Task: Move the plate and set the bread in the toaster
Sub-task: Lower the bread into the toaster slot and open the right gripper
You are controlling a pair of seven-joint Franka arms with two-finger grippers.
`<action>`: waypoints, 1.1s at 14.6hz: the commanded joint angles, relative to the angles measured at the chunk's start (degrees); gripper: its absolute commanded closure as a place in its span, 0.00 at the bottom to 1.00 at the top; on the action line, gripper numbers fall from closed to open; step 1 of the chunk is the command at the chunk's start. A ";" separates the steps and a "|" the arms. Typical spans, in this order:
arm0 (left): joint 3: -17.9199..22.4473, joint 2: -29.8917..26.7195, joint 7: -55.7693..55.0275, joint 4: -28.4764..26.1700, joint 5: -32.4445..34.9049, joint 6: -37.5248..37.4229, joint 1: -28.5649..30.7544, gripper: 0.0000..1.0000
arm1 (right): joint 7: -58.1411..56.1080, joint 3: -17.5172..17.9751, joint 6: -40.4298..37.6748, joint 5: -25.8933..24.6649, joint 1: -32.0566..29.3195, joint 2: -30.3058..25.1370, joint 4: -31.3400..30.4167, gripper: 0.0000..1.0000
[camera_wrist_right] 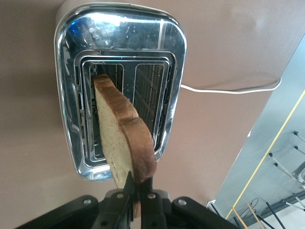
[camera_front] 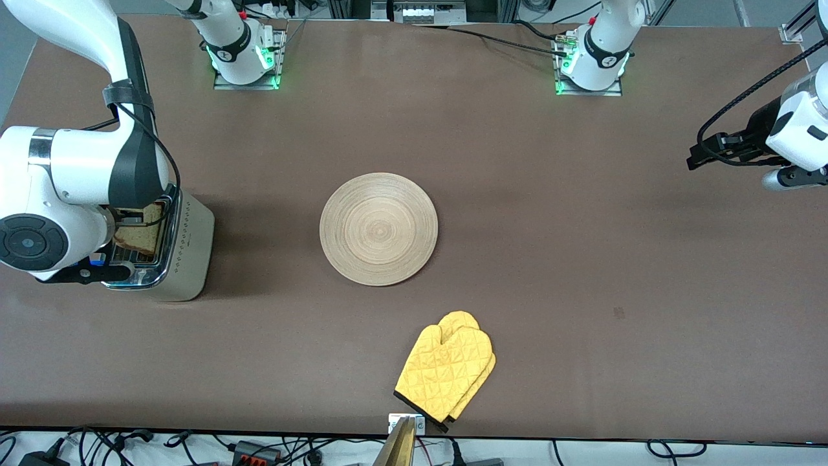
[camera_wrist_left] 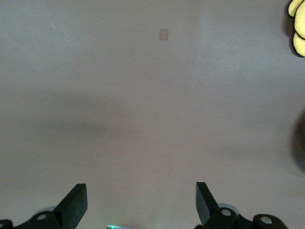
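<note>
The bread's lower end [camera_wrist_right: 102, 85] sits in the toaster's slot opening [camera_wrist_right: 109, 71], so it is time for my right gripper to open now.
The toaster [camera_front: 187, 252] stands toward the right arm's end of the table, its chrome top and two slots facing up in the right wrist view [camera_wrist_right: 171, 57]. My right gripper [camera_wrist_right: 138, 179] is over it, shut on the crust edge of the bread [camera_wrist_right: 121, 133]. The slice hangs tilted, with its lower end at the mouth of one slot; it also shows in the front view [camera_front: 139, 236]. The plate [camera_front: 378, 228] lies empty at the table's middle. My left gripper [camera_wrist_left: 141, 191] is open and empty over bare table at the left arm's end, where that arm waits.
A yellow oven mitt [camera_front: 446, 372] lies nearer to the front camera than the plate, close to the table's front edge; its tip shows in the left wrist view [camera_wrist_left: 298, 26]. The toaster's white cord [camera_wrist_right: 228, 90] trails off over the table.
</note>
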 commanded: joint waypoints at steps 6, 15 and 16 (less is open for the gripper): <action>-0.37 0.61 0.97 1.58 0.81 -1.25 0.34 0.00 | 1.64 0.16 2.11 -0.14 0.64 -1.91 -0.93 0.00; -0.37 0.70 1.06 1.58 0.81 -1.52 0.34 0.00 | 2.52 -0.11 2.03 12.57 -2.50 -8.49 4.26 0.00; -0.28 0.70 1.06 1.58 0.81 -1.52 0.43 0.00 | 2.35 -0.02 1.85 14.08 -3.47 -9.20 4.08 0.00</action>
